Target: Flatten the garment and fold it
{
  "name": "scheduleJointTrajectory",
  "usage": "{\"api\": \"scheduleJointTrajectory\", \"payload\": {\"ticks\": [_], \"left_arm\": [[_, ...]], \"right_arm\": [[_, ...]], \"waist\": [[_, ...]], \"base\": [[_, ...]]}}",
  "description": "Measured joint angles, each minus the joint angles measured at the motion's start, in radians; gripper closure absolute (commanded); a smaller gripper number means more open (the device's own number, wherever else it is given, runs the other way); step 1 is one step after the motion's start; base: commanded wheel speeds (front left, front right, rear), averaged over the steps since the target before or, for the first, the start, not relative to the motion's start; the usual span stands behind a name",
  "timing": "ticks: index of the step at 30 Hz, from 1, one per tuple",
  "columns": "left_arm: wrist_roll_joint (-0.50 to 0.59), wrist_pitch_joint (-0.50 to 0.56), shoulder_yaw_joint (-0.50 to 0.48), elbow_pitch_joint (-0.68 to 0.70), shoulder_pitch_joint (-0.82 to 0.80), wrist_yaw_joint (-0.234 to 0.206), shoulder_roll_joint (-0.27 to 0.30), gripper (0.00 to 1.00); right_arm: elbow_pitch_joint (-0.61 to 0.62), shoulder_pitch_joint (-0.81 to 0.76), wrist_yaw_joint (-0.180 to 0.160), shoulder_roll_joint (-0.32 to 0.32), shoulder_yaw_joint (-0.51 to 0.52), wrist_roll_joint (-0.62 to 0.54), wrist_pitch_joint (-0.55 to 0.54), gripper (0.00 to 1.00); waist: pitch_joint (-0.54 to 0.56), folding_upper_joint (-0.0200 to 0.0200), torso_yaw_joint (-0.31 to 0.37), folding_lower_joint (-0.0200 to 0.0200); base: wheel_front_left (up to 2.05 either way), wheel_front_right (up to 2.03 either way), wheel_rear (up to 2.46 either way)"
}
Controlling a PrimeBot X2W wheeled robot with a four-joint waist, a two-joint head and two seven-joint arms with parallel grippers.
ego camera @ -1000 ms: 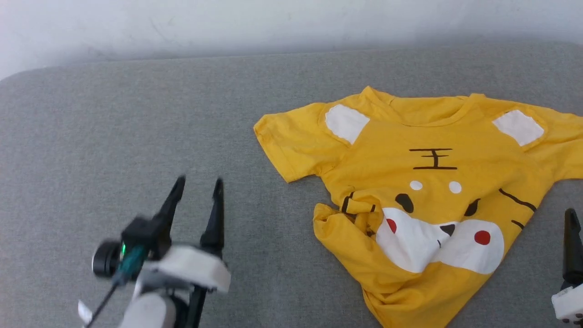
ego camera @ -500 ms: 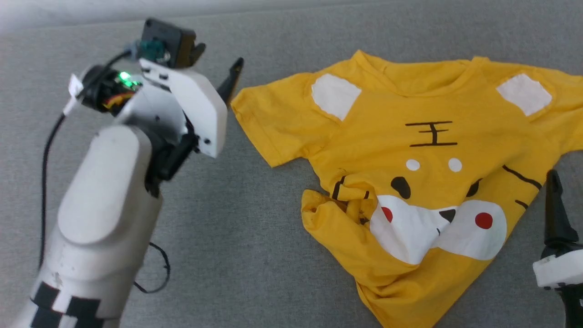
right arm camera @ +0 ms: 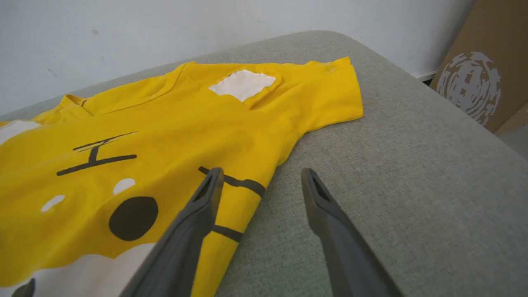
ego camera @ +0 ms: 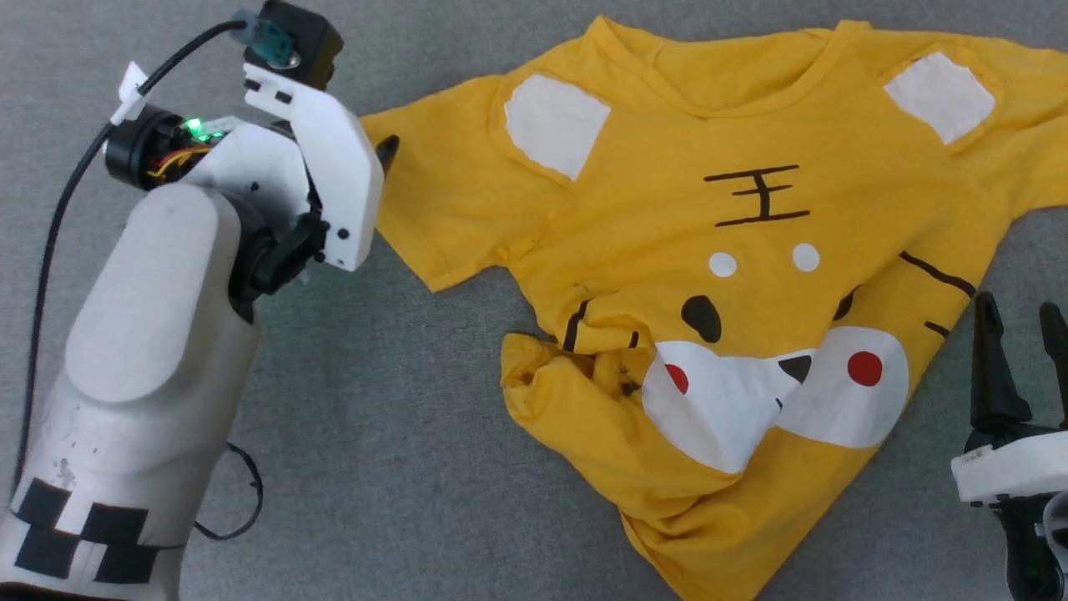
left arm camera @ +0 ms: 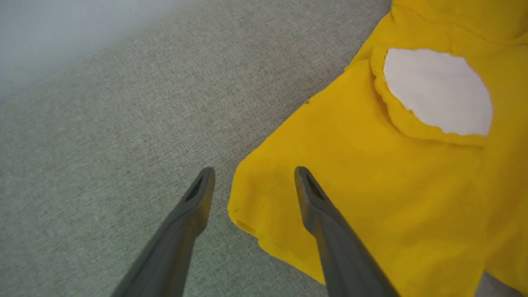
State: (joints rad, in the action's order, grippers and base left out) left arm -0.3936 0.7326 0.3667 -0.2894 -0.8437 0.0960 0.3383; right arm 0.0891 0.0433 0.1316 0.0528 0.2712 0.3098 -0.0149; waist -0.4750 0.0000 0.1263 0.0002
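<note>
My left gripper needs to pinch the T-shirt next by the sleeve's hem corner [ego camera: 373,126], where the sleeve's edge ends, because the sleeve [ego camera: 450,190] lies flat on the cushion.
The garment [ego camera: 751,225] is a bright yellow T-shirt lying face up on the grey cushion, with both sleeves spread out. Its lower left hem [ego camera: 584,367] is bunched and folded over. My left gripper [left arm camera: 253,173] is open at the corner of the left sleeve [left arm camera: 371,185]; one finger is over the cloth and the other over bare cushion. In the head view one left fingertip [ego camera: 388,150] shows at the sleeve's edge. My right gripper [ego camera: 1020,305] stands open beside the shirt's right side. Its left finger is over the striped side edge [right arm camera: 231,181] and holds nothing.
The grey cushion [ego camera: 375,417] has a rounded far edge against a white wall [right arm camera: 206,24]. A brown cardboard box [right arm camera: 486,74] stands beyond the cushion's right end. A black cable [ego camera: 50,225] loops along my left arm. Bare cushion lies left of the shirt.
My left arm has swung up from the lower left to the shirt's left sleeve. The head camera has tilted down and closer. Both right fingers now show.
</note>
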Motion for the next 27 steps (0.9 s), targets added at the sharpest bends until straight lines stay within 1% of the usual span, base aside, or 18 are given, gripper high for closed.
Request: {"api": "scheduleJointTrajectory", "payload": {"ticks": [2,4,9,11,12,13,16,19,24,27], "left_arm": [[0.009,0.013,0.003,0.002,0.0,-0.002,0.017,0.0],[0.014,0.035,0.004,0.002,0.0,-0.014,0.028,0.0],[0.014,0.105,-0.004,0.033,-0.016,-0.048,0.04,0.0],[0.007,0.141,-0.004,0.043,-0.019,-0.05,0.043,0.0],[-0.006,0.17,-0.006,0.049,-0.021,-0.053,0.043,0.8],[-0.027,0.196,-0.013,0.056,-0.021,-0.054,0.043,1.0],[-0.068,0.264,-0.028,0.086,-0.015,-0.062,0.048,1.0],[-0.082,0.27,-0.038,0.117,0.006,-0.07,0.051,1.0],[-0.091,0.206,-0.06,0.131,0.048,-0.088,0.049,1.0],[-0.105,0.142,-0.079,0.131,0.075,-0.094,0.039,1.0]], "right_arm": [[-0.006,0.009,0.0,0.0,-0.003,0.003,0.003,0.0],[-0.008,0.024,0.0,0.0,-0.006,0.004,0.008,0.0],[-0.009,0.039,0.0,0.0,-0.008,0.004,0.008,0.0],[-0.009,0.041,0.0,0.0,-0.007,0.004,0.008,0.0],[-0.01,0.043,0.0,0.0,-0.006,0.004,0.008,0.0],[-0.011,0.047,0.0,0.0,-0.006,0.004,0.007,0.0],[-0.012,0.059,0.0,0.0,-0.003,0.004,0.007,0.0],[-0.018,0.061,0.0,0.0,-0.002,0.004,0.008,0.0],[-0.036,0.067,0.0,0.0,-0.004,0.004,0.01,0.0],[-0.044,0.069,0.0,0.0,-0.003,0.004,0.012,0.0]], "waist": [[-0.017,0.0,0.009,-0.0001],[-0.033,0.0,0.016,0.0],[-0.063,0.0,0.026,-0.0003],[-0.071,0.0,0.027,-0.0003],[-0.073,0.0,0.027,-0.0003],[-0.074,0.0,0.026,-0.0003],[-0.074,0.0,0.021,-0.0003],[-0.07,0.0,0.016,-0.0002],[-0.046,0.0,0.01,-0.0001],[-0.022,0.0,0.006,-0.0001]], "base": [[0.0,0.0,0.0],[0.0,0.0,0.0],[0.0,0.0,0.0],[0.0,0.0,0.0],[0.0,0.0,0.0],[0.0,0.0,0.0],[0.0,0.0,0.0],[0.0,0.0,0.0],[0.0,0.0,0.0],[0.0,0.0,0.0]]}}
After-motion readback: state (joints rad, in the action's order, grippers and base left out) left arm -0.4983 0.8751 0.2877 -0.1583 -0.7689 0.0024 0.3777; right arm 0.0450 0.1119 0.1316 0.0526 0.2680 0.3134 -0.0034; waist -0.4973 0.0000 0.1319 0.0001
